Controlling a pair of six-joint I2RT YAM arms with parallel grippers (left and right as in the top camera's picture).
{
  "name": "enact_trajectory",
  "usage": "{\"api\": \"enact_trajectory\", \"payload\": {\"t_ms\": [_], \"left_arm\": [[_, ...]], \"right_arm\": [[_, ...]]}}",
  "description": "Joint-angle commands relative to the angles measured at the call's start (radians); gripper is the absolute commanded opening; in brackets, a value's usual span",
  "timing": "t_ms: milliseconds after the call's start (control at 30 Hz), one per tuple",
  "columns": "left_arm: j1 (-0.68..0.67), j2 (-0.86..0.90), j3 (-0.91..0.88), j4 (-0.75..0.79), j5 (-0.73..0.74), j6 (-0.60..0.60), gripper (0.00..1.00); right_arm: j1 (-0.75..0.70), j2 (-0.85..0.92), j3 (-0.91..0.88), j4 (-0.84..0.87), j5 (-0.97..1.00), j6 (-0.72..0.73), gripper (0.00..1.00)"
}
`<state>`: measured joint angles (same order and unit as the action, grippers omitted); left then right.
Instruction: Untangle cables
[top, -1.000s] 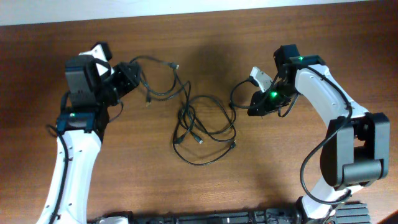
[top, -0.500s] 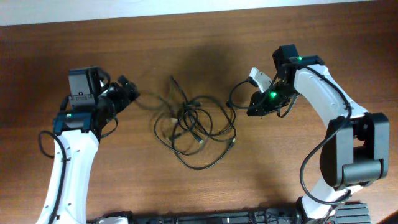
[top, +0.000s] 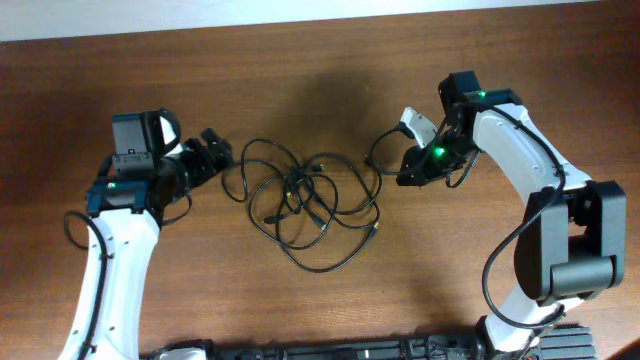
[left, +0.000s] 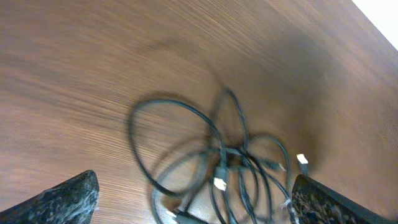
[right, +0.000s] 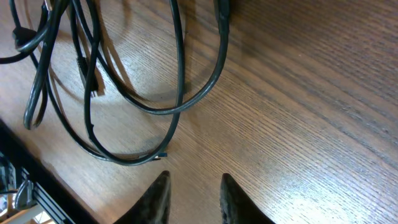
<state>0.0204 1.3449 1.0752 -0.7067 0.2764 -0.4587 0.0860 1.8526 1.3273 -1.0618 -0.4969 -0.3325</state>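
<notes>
My left gripper should reach one black cable and grab it by its looped cord at the pile. The cable's plugs stay free, so the cable can be untangled.
The cables (top: 305, 195) are thin black cords lying in one loose knot of overlapping loops on the middle of the wooden table. My left gripper (top: 218, 158) sits just left of the pile. In the left wrist view its jaws stand wide apart, and the cables (left: 224, 165) with small pale plugs lie on the table ahead, not gripped. My right gripper (top: 405, 176) is at the pile's right edge, beside a small loop (top: 375, 152). Seen from the right wrist, the right gripper (right: 194, 177) has a narrow gap over bare wood, with the cable loops (right: 155, 109) beyond its tips.
A pale wall strip (top: 300, 15) runs along the table's far edge. A black rail (top: 350, 350) lies along the near edge. A black wire (top: 70, 228) loops beside the left arm's lower link.
The left gripper opened and let go of the strand it had pulled left. That strand dropped back and the loops bunched together again. The right arm stayed put.
</notes>
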Motion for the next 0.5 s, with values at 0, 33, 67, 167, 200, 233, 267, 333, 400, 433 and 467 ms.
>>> {"api": "enact_trajectory", "payload": {"t_ms": [0, 33, 67, 167, 200, 233, 267, 333, 400, 433, 467], "left_arm": [[-0.079, -0.002, 0.006, 0.005, 0.122, 0.129, 1.0], [-0.101, -0.001, 0.006, 0.007, 0.119, 0.143, 1.0], [-0.132, 0.006, 0.006, 0.013, 0.111, 0.156, 1.0], [-0.21, 0.051, 0.006, 0.021, 0.059, 0.158, 0.96], [-0.23, 0.072, 0.006, 0.024, 0.048, 0.158, 0.95], [-0.253, 0.098, 0.006, 0.03, 0.049, 0.158, 0.95], [-0.276, 0.13, 0.006, 0.042, 0.049, 0.158, 0.95], [-0.31, 0.175, 0.006, 0.064, 0.05, 0.158, 0.95], [-0.347, 0.22, 0.006, 0.081, 0.048, 0.158, 0.94], [-0.36, 0.238, 0.006, 0.089, 0.048, 0.158, 0.94], [-0.374, 0.259, 0.006, 0.101, 0.041, 0.158, 0.94]], "right_arm": [[0.004, 0.005, -0.002, 0.004, 0.0, -0.006, 0.32], [0.004, 0.005, -0.002, 0.005, -0.001, -0.005, 0.32], [0.004, 0.005, -0.002, 0.011, -0.001, 0.002, 0.32], [0.004, 0.005, -0.002, 0.034, -0.012, 0.027, 0.35], [0.004, 0.005, -0.002, 0.042, -0.017, 0.036, 0.36], [0.004, 0.005, -0.002, 0.049, -0.03, 0.035, 0.36], [0.004, 0.005, -0.002, 0.052, -0.036, 0.035, 0.36], [0.004, 0.005, -0.002, 0.051, -0.043, 0.035, 0.36], [0.004, 0.005, -0.002, 0.051, -0.042, 0.035, 0.36], [0.004, 0.005, -0.002, 0.051, -0.043, 0.035, 0.36], [0.004, 0.005, -0.002, 0.051, -0.043, 0.035, 0.36]]}}
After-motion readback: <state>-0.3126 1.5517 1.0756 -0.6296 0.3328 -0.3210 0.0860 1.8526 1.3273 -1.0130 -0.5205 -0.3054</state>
